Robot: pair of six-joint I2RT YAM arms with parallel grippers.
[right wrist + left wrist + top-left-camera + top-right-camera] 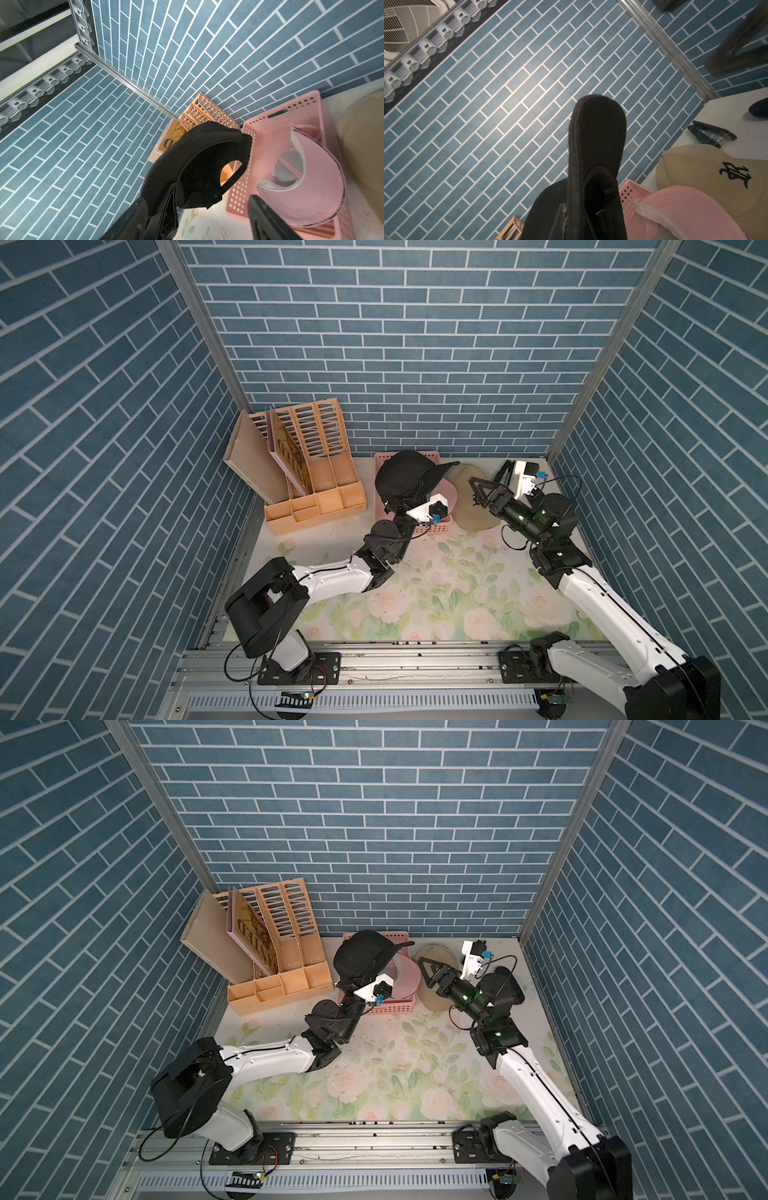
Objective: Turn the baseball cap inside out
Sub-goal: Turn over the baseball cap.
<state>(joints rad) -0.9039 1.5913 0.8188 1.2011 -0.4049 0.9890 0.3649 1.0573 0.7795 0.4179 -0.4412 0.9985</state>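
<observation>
The black baseball cap [405, 475] should be taken over and set down, so my right gripper should next grab the free edge of its brim and leave the cap's turned top free.
The black baseball cap [405, 475] [361, 955] hangs in the air over the back left of a pink basket [432, 526]. My left gripper [397, 499] [575, 224] is shut on it from below, near where brim and crown meet. The brim [598, 128] points away from the left wrist camera. My right gripper [474, 492] [424, 974] stands open just right of the cap, above a tan cap. In the right wrist view the cap's open back and strap [230, 178] hang just ahead of the open right gripper [212, 212]; whether they touch cannot be told.
A pink cap [449, 493] [311, 187] lies in the pink basket [270, 124]. The tan cap [473, 518] [695, 166] sits on the table right of the basket, with a black stapler [710, 133] behind it. An orange file organizer [316, 472] stands at the back left.
</observation>
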